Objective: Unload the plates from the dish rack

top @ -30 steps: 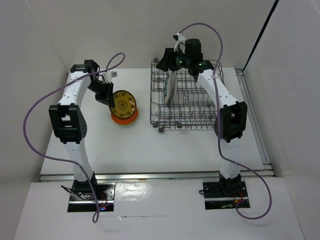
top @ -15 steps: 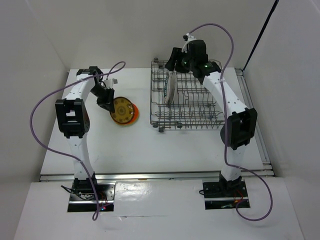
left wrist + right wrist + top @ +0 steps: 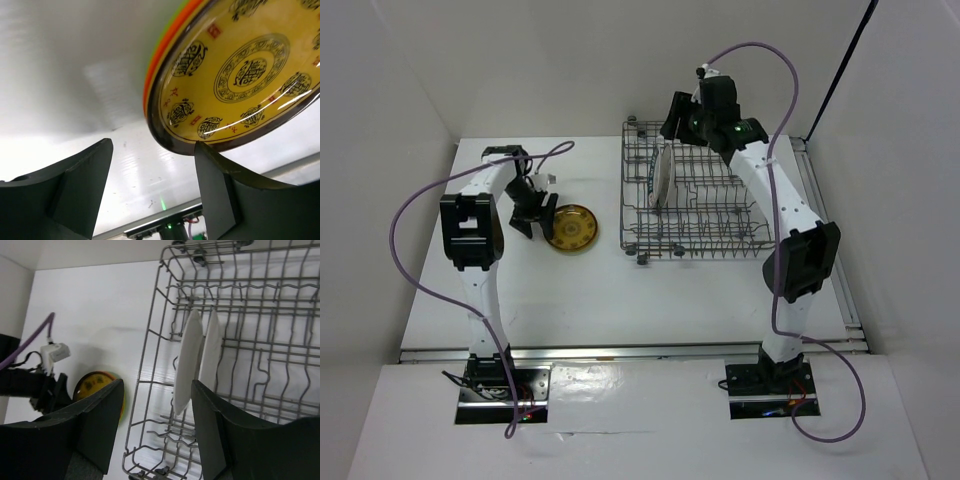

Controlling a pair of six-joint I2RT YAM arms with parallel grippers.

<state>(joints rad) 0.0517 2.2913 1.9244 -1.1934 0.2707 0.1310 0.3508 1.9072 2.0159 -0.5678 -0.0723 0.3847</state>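
Observation:
I should next use my right gripper to grab the white plate standing in the rack [image 3: 720, 215] by its exposed top rim [image 3: 659, 163]. The opposite rim then stays free for my left gripper.
The golden-brown patterned plate [image 3: 571, 227] lies flat on the table left of the dish rack [image 3: 720, 215]. In the left wrist view this plate [image 3: 240, 75] rests on an orange plate [image 3: 167, 47] with a lime green edge beneath. My left gripper [image 3: 532, 215] [image 3: 152, 145] is open at the stack's left rim, its right finger just under the edge. Two white plates [image 3: 188, 360] stand on edge in the rack's [image 3: 150, 340] left part. My right gripper [image 3: 672, 118] [image 3: 156, 382] hovers open above them, holding nothing.
White walls close in the table at the back and both sides. Purple cables loop off both arms. The rack's upright tines and wheels [image 3: 642, 257] face the front. Bare table [image 3: 620, 300] lies in front of the rack and the stack.
My left gripper has opened and let go of the golden-brown plate, which went from tilted to flat on the stack. The right gripper has shifted slightly right and back above the rack.

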